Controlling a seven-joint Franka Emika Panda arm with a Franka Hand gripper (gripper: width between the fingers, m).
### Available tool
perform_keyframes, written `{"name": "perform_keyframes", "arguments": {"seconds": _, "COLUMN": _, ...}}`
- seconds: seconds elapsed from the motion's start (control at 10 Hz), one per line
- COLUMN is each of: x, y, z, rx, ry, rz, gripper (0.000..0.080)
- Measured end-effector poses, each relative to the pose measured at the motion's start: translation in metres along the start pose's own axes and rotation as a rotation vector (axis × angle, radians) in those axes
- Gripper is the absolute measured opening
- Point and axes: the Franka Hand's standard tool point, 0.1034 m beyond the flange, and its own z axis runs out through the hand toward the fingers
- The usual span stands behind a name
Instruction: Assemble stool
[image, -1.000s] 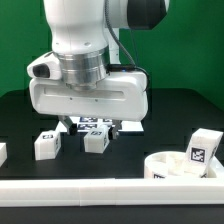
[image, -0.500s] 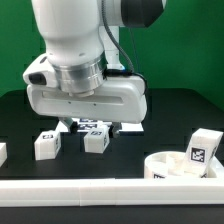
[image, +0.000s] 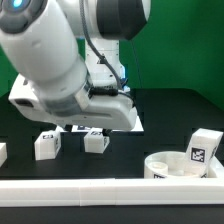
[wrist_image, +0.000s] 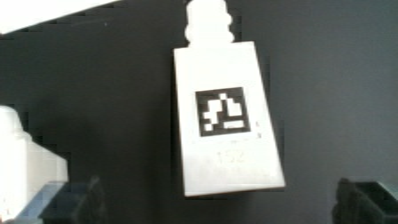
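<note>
My gripper's fingers are short of the leg's end, so my gripper should move toward the leg's plain end before it closes on that end.
The round white seat disc lies at the exterior view's lower right, with one leg block standing tilted in it. Two small leg blocks stand on the black table under the arm, and another one is cut off at the left edge. In the wrist view a long white leg with a square tag and a stepped peg lies flat on the black table. My gripper is open, its dark fingertips wide apart on either side of the leg's plain end, not touching it.
A long white rail runs along the front of the table. The marker board lies behind the arm, mostly hidden. Another white part shows beside the leg in the wrist view. A green wall stands behind.
The arm has tilted and swung toward the exterior view's left, and the hand has turned. The leg blocks and the seat disc have not moved.
</note>
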Motion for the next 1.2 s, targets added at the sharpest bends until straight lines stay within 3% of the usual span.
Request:
{"name": "perform_keyframes", "arguments": {"seconds": 0.4, "x": 0.002, "y": -0.010, "z": 0.009, "rx": 0.001, "ry": 0.020, "rz": -0.048, "gripper": 0.0649}}
{"name": "perform_keyframes", "arguments": {"seconds": 0.5, "x": 0.003, "y": -0.009, "z": 0.016, "rx": 0.000, "ry": 0.019, "rz": -0.045, "gripper": 0.0649}}
{"name": "perform_keyframes", "arguments": {"seconds": 0.9, "x": 0.003, "y": -0.007, "z": 0.016, "rx": 0.000, "ry": 0.005, "rz": -0.043, "gripper": 0.0649}}
{"name": "perform_keyframes", "arguments": {"seconds": 1.1, "x": -0.004, "y": -0.006, "z": 0.031, "rx": -0.013, "ry": -0.114, "rz": -0.035, "gripper": 0.0649}}
{"name": "perform_keyframes", "arguments": {"seconds": 1.2, "x": 0.001, "y": -0.011, "z": 0.032, "rx": -0.020, "ry": -0.110, "rz": -0.042, "gripper": 0.0649}}
